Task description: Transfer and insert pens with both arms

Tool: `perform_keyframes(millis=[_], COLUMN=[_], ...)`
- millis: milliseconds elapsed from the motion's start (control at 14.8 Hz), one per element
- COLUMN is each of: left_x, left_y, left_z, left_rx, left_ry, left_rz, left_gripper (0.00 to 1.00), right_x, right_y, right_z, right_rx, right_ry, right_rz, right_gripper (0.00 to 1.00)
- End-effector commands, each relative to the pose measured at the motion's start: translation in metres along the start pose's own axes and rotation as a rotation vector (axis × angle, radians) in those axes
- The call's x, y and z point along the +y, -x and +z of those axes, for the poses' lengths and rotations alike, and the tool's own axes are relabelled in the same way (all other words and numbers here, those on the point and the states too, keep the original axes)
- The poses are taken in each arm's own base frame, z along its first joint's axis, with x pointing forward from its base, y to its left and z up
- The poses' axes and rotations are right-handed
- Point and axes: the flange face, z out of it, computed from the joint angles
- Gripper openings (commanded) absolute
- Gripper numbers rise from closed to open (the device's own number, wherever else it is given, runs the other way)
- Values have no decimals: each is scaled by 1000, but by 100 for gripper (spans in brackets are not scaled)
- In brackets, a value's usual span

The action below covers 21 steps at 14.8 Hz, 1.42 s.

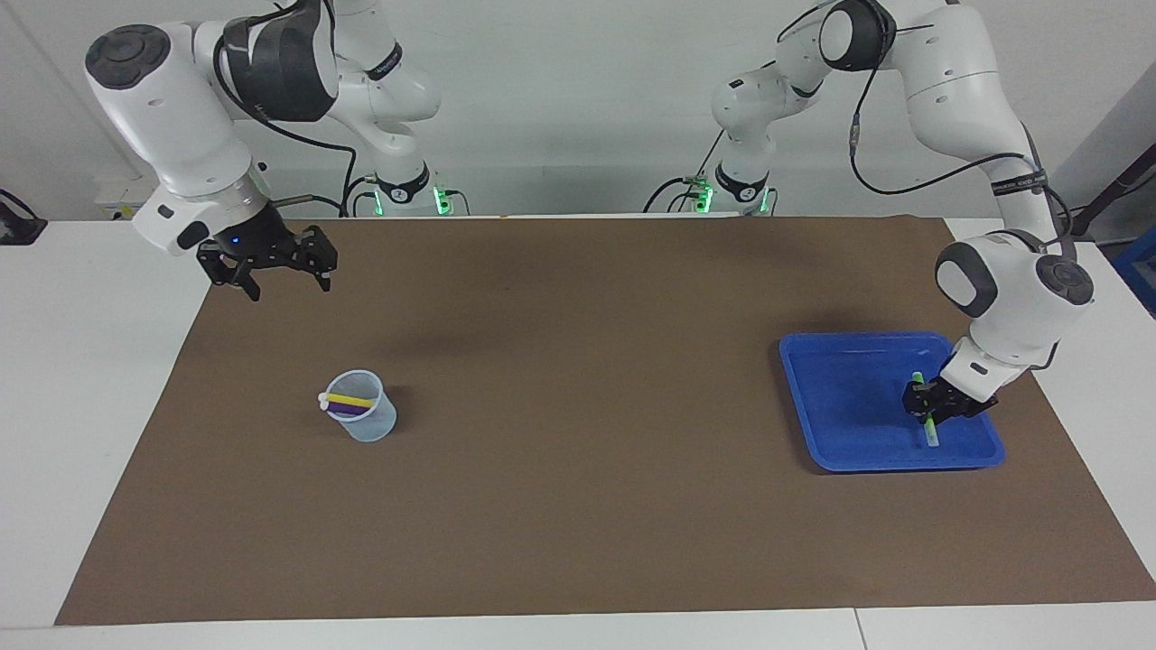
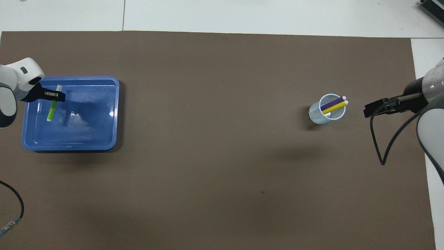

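The green pen is covered toward its pale end by my left gripper's fingers, so my right gripper should grab the green pen next by its loose green end [image 2: 50, 116].
The green pen [image 1: 930, 431] is in the blue tray [image 1: 831, 406] toward the left arm's end of the table. My left gripper [image 1: 925, 408] is down in the tray and shut on the green pen around its middle. In the overhead view the green pen [image 2: 51, 113] shows under my left gripper [image 2: 53, 94] in the tray [image 2: 90, 132]. The yellow pen [image 1: 352, 399] and purple pen [image 1: 348, 410] lean in a clear cup [image 1: 366, 424] toward the right arm's end. My right gripper [image 1: 287, 282] is open and empty, raised over the mat beside the cup [image 2: 326, 116].
A brown mat [image 1: 578, 451] covers the table, with white table surface around it. In the overhead view the yellow pen [image 2: 334, 107] and purple pen [image 2: 330, 103] point toward my right gripper [image 2: 367, 110]. A black cable [image 2: 378, 139] hangs from the right arm.
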Motion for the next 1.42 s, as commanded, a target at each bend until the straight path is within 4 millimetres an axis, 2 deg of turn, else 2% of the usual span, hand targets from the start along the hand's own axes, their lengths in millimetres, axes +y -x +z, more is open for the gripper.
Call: perform_keyframes(millis=[0, 539, 876, 1011, 1213, 1348], left_x=[4, 8, 21, 30, 64, 101], left_y=[-18, -20, -24, -28, -35, -44], left_z=[-11, -15, -26, -36, -56, -68], left_rx=[-48, -28, -9, -10, -29, -50], left_ry=[36, 97, 229, 309, 369, 393], left_rz=[-38, -168, -390, -601, -786, -911], left_gripper=[0, 0, 0, 0, 0, 0], right_x=[-2, 0, 0, 1, 1, 0], right_y=[8, 8, 8, 8, 8, 7], right_z=[-1, -3, -3, -3, -4, -4], right_rx=[3, 6, 7, 4, 7, 8], right_ry=[13, 14, 14, 13, 14, 17], right_rz=[19, 20, 20, 22, 22, 20], right_gripper=[100, 100, 100, 100, 100, 100])
